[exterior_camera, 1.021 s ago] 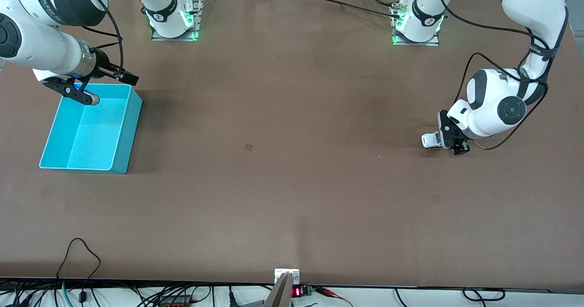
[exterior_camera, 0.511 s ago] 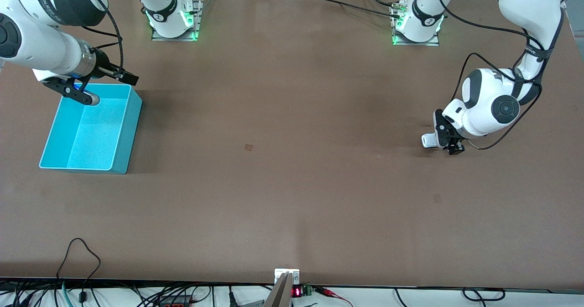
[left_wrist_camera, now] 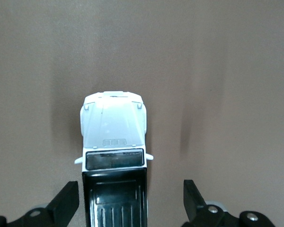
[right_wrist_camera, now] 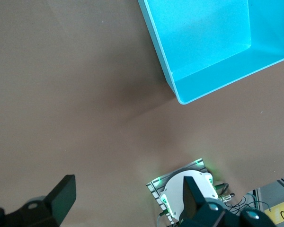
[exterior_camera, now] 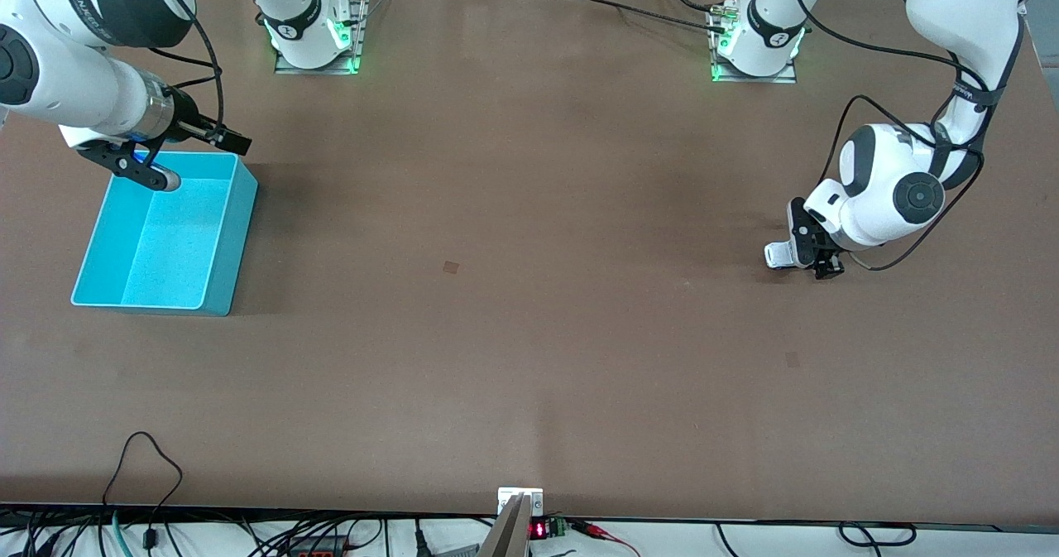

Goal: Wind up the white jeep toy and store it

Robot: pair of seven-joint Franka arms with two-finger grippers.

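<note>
I should close my left gripper on the jeep now: in the left wrist view my fingertips straddle the jeep's black rear bed (left_wrist_camera: 114, 198).
The white jeep toy (exterior_camera: 776, 255) stands on the brown table toward the left arm's end. In the left wrist view its white hood (left_wrist_camera: 113, 125) points away from the hand and its black rear section lies between the fingers. My left gripper (exterior_camera: 807, 252) (left_wrist_camera: 131, 201) is low over the jeep's rear and open. One fingertip (left_wrist_camera: 66, 201) stands close to the car's side, the other fingertip (left_wrist_camera: 193, 198) farther off, and neither touches. My right gripper (exterior_camera: 153, 170) (right_wrist_camera: 128, 198) hangs open and empty over the turquoise bin's (exterior_camera: 240, 209) edge nearest the robot bases.
The turquoise bin (right_wrist_camera: 173, 80) is empty and sits toward the right arm's end of the table. The two arm bases (exterior_camera: 314, 31) (exterior_camera: 757, 40) stand along the table's edge. Cables and a small display (exterior_camera: 538, 529) run along the edge nearest the front camera.
The left arm's hand has shifted a little over the jeep, covering more of its rear. The jeep, the bin and the right arm have stayed put.
</note>
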